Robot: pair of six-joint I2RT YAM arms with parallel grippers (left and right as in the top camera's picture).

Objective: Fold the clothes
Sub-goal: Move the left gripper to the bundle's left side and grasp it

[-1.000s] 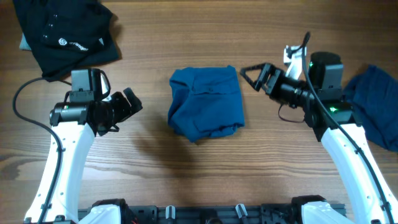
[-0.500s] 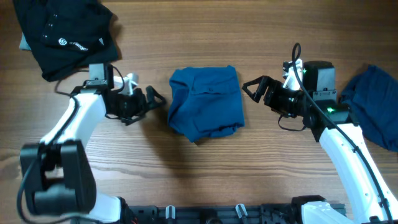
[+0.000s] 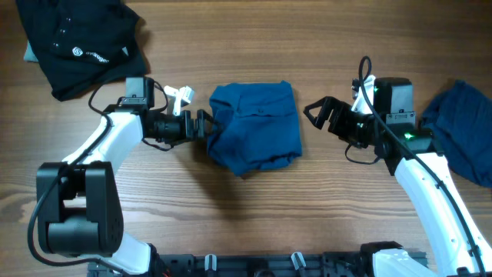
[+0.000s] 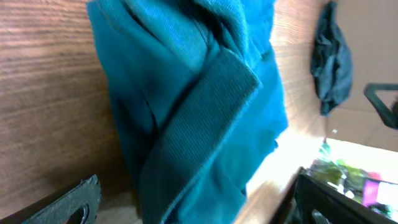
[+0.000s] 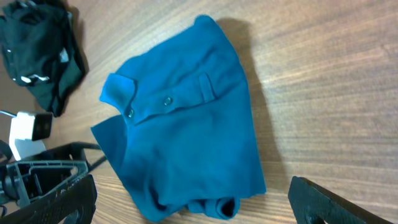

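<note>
I next need my left gripper to grab the folded mid-blue garment's edge beside it, layers together, to stack it on the black garment.
A mid-blue garment lies folded into a rough square at the table's middle, collar and buttons facing up. My left gripper is at its left edge, jaws wide open. In the left wrist view the ribbed blue fabric fills the middle of the frame, with bare table beside it, and reaches down between the two fingers of the left gripper. My right gripper stands open a short way right of the garment, not touching it; its view looks across the fold. A darker blue garment lies crumpled at the far right.
A black garment with a white logo is heaped at the back left corner, also in the right wrist view. Bare wooden table runs in front of the folded garment. The arm bases stand along the front edge.
My left arm has swung right across the table, bringing its open gripper up to the folded garment's left edge. The right gripper has shifted only slightly. The garment has not moved.
</note>
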